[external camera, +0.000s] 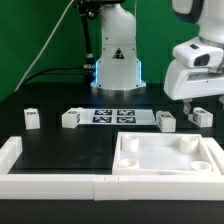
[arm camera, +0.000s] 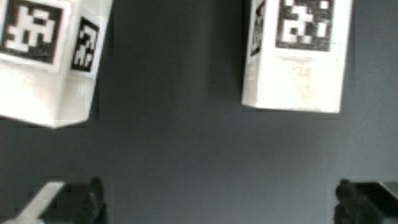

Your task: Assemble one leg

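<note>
The gripper reaches the white leg next and grabs it by its tagged end (external camera: pixel 203 118), which leaves its narrow round peg free for the panel's corner socket.
Several small white legs with black-and-white tags lie on the black table. In the exterior view two are on the left (external camera: pixel 32 118) (external camera: pixel 70 118) and two on the right (external camera: pixel 166 120) (external camera: pixel 200 116). My gripper (external camera: pixel 198 102) hangs just above the right pair, open and empty. The wrist view shows those two legs (arm camera: pixel 45 60) (arm camera: pixel 299 55) lying apart, with my gripper (arm camera: pixel 221 205) open over bare table short of them. Its dark fingertips (arm camera: pixel 71 200) show at both edges and touch nothing.
The large white square panel (external camera: pixel 165 170) with round corner sockets lies at the front right. White border rails run along the front (external camera: pixel 60 186) and left (external camera: pixel 10 152). The marker board (external camera: pixel 112 115) lies in front of the robot base (external camera: pixel 117 65).
</note>
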You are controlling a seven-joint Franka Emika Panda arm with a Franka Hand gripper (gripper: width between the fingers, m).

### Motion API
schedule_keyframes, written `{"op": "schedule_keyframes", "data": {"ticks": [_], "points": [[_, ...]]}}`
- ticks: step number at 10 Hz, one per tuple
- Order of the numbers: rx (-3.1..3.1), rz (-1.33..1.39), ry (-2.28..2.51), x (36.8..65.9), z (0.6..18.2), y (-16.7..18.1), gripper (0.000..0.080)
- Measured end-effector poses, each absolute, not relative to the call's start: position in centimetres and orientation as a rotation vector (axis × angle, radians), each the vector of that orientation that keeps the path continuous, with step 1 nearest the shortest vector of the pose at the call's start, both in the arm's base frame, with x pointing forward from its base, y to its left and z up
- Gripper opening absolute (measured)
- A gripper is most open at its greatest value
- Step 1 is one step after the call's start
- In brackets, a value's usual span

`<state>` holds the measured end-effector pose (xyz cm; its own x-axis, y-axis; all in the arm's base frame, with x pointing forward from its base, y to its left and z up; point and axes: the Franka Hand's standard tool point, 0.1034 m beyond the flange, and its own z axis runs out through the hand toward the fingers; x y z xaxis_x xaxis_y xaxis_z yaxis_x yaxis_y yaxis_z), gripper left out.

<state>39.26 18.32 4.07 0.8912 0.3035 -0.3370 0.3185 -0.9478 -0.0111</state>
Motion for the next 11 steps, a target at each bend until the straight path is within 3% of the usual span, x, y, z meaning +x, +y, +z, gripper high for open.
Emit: {"op": "schedule_keyframes", "data": {"ticks": [6,7,11], "points": [[2.635,-1.272,0.493,34.1,1.6,19.0,0.0649],[2.643,-1.271,0.487,34.4,0.8,19.0,0.0649],[2.640,-1.277,0.482,33.7,0.5,18.4,0.0649]]}}
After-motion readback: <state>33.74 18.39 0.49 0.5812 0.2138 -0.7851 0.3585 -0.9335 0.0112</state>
